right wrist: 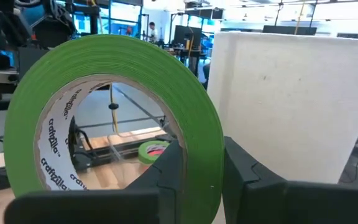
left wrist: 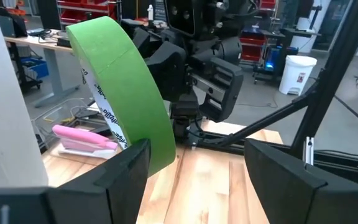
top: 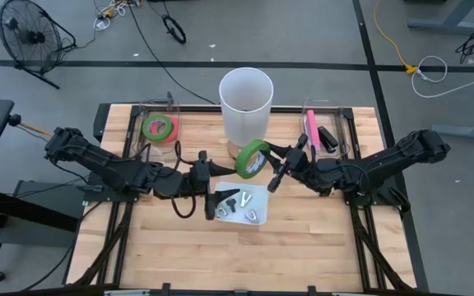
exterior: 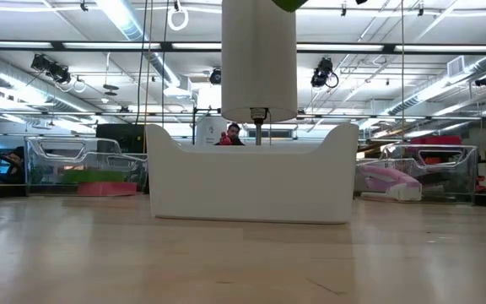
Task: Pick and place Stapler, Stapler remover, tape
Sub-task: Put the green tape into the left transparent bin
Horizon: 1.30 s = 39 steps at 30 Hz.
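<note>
My left gripper takes hold of the green tape roll by its ring side [top: 252, 159] next, to place the roll in the bin with the other tape [top: 158, 131].
A green tape roll [top: 252, 158] is held in the air by my right gripper [top: 274, 171], beside a tall white cylinder [top: 245, 103]. It also shows in the right wrist view [right wrist: 117, 106] and the left wrist view [left wrist: 123, 93]. My left gripper [top: 220, 177] is open, pointing toward the table's right. In its wrist view the roll stands just past one finger [left wrist: 126, 171]; I cannot tell whether they touch. A dark staple remover [top: 227, 201] lies in a low white tray [top: 241, 220]. A pink stapler [top: 311, 127] lies in the far right clear bin. My right gripper holds the tape roll by its wall [right wrist: 197, 134], with one finger inside the roll's hole [right wrist: 166, 171] and one outside [right wrist: 253, 177]. The fingers come from the table's right. The roll stands on edge, lifted clear of the table.
A clear bin [top: 159, 123] at the far left holds a green and red tape roll [top: 160, 127]. The right bin also holds a dark object [top: 327, 137]. In the low view the white tray [exterior: 251, 181] stands before the cylinder [exterior: 258, 59]. Bare wood lies toward the near edge.
</note>
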### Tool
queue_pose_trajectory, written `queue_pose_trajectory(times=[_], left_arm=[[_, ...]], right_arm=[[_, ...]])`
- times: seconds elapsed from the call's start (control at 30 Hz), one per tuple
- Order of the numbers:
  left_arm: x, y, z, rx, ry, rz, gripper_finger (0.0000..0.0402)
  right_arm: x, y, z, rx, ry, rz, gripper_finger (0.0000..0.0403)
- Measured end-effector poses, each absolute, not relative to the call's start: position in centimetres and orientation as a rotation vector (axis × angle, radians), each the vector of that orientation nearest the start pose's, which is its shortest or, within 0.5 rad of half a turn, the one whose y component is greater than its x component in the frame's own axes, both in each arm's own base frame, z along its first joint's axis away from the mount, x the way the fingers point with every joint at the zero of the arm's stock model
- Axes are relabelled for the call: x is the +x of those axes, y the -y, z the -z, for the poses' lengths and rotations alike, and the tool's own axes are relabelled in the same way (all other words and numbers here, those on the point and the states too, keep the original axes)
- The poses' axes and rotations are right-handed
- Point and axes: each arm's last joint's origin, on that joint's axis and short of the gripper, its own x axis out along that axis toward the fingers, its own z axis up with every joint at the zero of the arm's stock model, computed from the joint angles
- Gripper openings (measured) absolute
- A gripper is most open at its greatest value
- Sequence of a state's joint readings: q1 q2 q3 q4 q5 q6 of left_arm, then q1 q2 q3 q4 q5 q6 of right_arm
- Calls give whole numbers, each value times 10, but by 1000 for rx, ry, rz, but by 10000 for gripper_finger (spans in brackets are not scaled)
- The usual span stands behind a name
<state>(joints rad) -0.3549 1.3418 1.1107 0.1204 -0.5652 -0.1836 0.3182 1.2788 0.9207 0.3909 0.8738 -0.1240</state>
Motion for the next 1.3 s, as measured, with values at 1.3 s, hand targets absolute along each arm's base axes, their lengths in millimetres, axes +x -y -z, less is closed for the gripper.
queue_pose_trajectory(times=[1.3], left_arm=[[291,90,-351,-131,-94,-224,268]], right_arm=[[282,-80,-320,-64,-3,448,55]])
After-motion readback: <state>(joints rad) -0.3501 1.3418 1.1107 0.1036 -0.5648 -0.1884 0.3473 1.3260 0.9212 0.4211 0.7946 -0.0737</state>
